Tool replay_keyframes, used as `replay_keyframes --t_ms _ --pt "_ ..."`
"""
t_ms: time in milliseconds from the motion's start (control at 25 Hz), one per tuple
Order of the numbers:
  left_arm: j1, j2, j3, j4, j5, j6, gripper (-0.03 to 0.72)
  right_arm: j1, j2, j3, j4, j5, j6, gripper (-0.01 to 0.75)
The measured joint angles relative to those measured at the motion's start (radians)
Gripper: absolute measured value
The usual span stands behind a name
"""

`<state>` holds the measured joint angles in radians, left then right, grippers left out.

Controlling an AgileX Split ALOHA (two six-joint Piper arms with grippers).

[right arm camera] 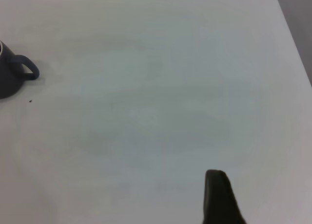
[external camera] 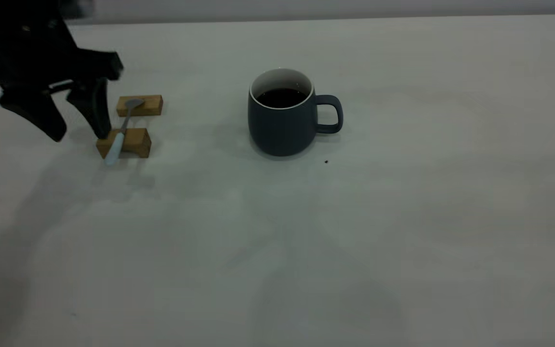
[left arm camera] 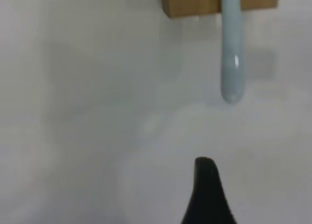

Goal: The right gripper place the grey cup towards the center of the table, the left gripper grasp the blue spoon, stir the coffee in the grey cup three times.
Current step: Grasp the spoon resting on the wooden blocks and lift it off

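My left gripper is going to grab the blue spoon next by its pale overhanging handle [external camera: 114,151]. The spoon's handle sticks out past the near block [external camera: 137,140], so both its sides are open for fingers.
The grey cup [external camera: 281,126] stands upright near the table's middle, with its handle toward the right and dark coffee [external camera: 281,98] inside. The blue spoon [external camera: 119,135] lies across two tan wooden blocks, its bowl on the far block and its pale handle [left arm camera: 231,63] overhanging the near one. My left gripper [external camera: 80,136] hangs open just left of the spoon, with its right finger close beside the near block and nothing held. The right gripper is outside the exterior view. Its one visible finger [right arm camera: 218,197] is over bare table [right arm camera: 161,87], far right of the cup [right arm camera: 9,80].
The near wooden block [external camera: 133,143] and far wooden block [external camera: 148,105] sit at the left. A tiny dark speck [external camera: 326,162] lies right of the cup's base. The table's far edge [external camera: 354,18] runs along the back.
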<state>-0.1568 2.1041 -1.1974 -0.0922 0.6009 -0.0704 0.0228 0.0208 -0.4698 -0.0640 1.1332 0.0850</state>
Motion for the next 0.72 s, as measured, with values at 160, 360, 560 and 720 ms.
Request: replay_keyframes --t_ms 160,360,560,720 --pt "-0.005 0.045 -0.028 0.044 -0.024 -0.087 0.594 0.0 0.0 0.0 0.0 0.0 0.0 0.489" --pt "-0.004 0.094 -0.037 0.047 -0.066 -0.11 0.594 0.0 0.0 0.0 0.0 0.0 0.0 0.489" --pt "-0.004 0.134 -0.058 0.044 -0.096 -0.113 0.594 0.0 0.0 0.0 0.0 0.0 0.0 0.489" --pt "-0.004 0.155 -0.066 0.032 -0.126 -0.115 0.594 0.0 0.0 0.0 0.0 0.0 0.0 0.489"
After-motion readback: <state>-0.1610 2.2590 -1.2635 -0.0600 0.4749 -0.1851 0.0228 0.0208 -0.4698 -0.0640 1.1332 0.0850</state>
